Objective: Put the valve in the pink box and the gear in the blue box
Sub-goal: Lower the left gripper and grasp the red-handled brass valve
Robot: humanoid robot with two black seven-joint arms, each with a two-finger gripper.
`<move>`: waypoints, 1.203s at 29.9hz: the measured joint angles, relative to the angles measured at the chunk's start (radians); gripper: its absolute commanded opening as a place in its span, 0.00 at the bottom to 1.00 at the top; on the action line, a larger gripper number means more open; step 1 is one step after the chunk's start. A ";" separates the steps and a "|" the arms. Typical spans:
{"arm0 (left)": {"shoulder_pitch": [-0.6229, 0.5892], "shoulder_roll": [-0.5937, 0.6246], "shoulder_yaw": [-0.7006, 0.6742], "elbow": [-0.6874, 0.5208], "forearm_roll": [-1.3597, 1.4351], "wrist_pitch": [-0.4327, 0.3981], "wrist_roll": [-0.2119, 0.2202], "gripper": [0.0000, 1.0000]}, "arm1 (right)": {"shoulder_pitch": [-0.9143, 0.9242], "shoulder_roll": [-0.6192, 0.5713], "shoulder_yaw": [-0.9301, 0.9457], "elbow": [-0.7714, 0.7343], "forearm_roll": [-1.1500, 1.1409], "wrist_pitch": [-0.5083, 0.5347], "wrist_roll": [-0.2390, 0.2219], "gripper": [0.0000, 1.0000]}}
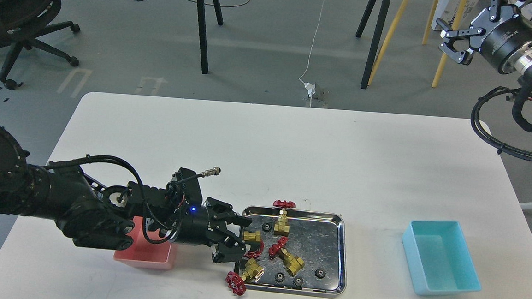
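The brass valve needs to go in the pink box [146, 254], so my left gripper should next grip it by its brass body [251, 236].
A shiny steel tray [344, 251] holds several brass valves with dark red handwheels and several small black gears, such as one gear [320, 273] near the tray's right side. My left gripper [238, 238] is open at the tray's left edge. Its fingers stand either side of the nearest valve [252, 236], which lies just past the fingertips. The pink box [146, 254] sits left of the tray, mostly hidden under my left arm. The blue box [441, 264] stands empty at the right. My right gripper [454, 41] is open and empty, high at the top right, off the table.
One valve [282, 222] lies at the tray's back with its handwheel over the rim. Another valve [292, 260] lies mid-tray. A third valve [251, 272] lies at the front left with its handwheel [235, 282] over the rim. Chair and stool legs stand on the floor beyond the table.
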 measured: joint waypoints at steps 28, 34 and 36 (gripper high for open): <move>-0.003 0.022 -0.020 -0.013 0.025 0.000 0.000 0.21 | -0.023 0.000 0.003 0.000 0.000 0.000 0.000 1.00; -0.014 0.077 -0.066 -0.057 0.027 0.000 0.000 0.21 | -0.022 0.003 0.003 0.000 0.000 0.000 0.000 1.00; -0.023 0.095 -0.074 -0.063 0.028 0.000 0.000 0.21 | -0.022 0.004 0.003 0.000 0.000 0.000 0.000 1.00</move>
